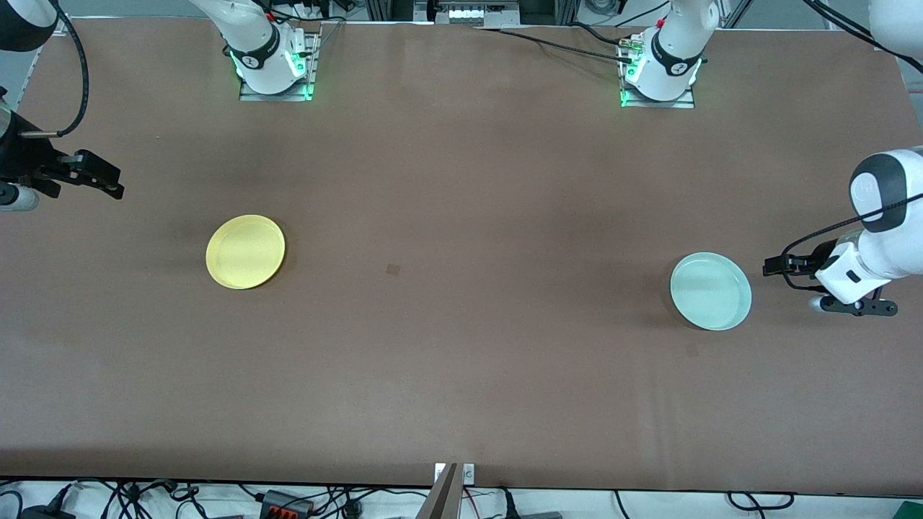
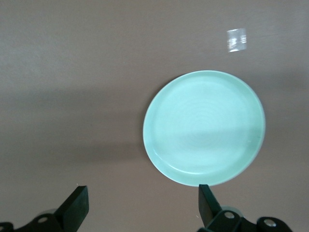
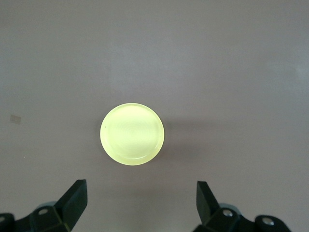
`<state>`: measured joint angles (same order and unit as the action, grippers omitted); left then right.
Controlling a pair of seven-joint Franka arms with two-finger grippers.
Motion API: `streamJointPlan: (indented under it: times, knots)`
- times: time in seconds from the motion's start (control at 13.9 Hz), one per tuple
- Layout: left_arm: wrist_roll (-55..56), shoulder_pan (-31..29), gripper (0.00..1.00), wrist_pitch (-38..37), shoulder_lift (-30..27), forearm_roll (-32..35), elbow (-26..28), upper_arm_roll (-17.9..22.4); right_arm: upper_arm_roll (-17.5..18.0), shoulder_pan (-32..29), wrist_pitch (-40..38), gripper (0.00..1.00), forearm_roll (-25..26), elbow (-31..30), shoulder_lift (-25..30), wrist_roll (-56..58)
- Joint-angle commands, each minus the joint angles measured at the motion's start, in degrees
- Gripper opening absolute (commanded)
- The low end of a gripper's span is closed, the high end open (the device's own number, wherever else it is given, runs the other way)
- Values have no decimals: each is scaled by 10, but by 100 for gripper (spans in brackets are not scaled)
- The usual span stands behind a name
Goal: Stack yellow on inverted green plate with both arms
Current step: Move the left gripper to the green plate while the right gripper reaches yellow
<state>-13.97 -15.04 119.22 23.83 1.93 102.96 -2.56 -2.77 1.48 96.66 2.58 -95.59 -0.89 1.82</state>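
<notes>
Next, the left gripper pinches the green plate by its thin outer rim (image 1: 749,293), since the green plate's round side spreads wider than the open fingers.
The yellow plate (image 1: 245,251) lies flat on the brown table toward the right arm's end; it also shows in the right wrist view (image 3: 132,133). The pale mint-green plate (image 1: 711,290) lies flat toward the left arm's end, hollow side up as it seems in the left wrist view (image 2: 204,127). My left gripper (image 1: 773,266) (image 2: 141,200) is open and empty, up in the air beside the green plate's outer edge. My right gripper (image 1: 114,182) (image 3: 140,193) is open and empty, high over the table's end, well apart from the yellow plate.
A small square mark (image 1: 393,269) sits on the table between the plates; it also shows in the right wrist view (image 2: 236,39) (image 3: 16,119). The two arm bases (image 1: 274,65) (image 1: 660,72) stand along the table's edge farthest from the camera.
</notes>
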Motion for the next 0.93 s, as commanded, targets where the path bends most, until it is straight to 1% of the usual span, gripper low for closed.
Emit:
streamJointPlan:
  times: [0.0, 0.22, 0.29, 0.36, 0.43, 0.58, 0.65, 0.86]
  knots:
    - [-23, -19, 100, 43, 31, -7, 1, -10, 1, 3, 3, 100, 5, 4, -8, -9]
    - [-83, -31, 99, 86, 77, -78, 1, -10, 1, 4, 5, 100, 5, 4, -15, -6]
    - [-102, -38, 93, 97, 88, -88, 0, -10, 1, 4, 5, 100, 5, 4, -18, -2]
    - [-105, -39, 90, 101, 96, -91, 0, -10, 1, 3, 5, 100, 5, 4, -18, -2]
    - [-107, -39, 83, 101, 102, -95, 0, -10, 1, 3, 5, 100, 3, 4, -19, -2]
    - [-108, -40, 67, 101, 111, -95, 0, -10, 0, 0, 6, 100, -20, 4, -24, -2]
    - [-109, -40, 59, 101, 116, -95, -2, -10, 0, -1, 6, 100, -22, 5, -33, -2]
    - [-109, -39, 48, 119, 133, -95, -7, -10, 0, -2, 7, 100, -22, 5, -54, -2]
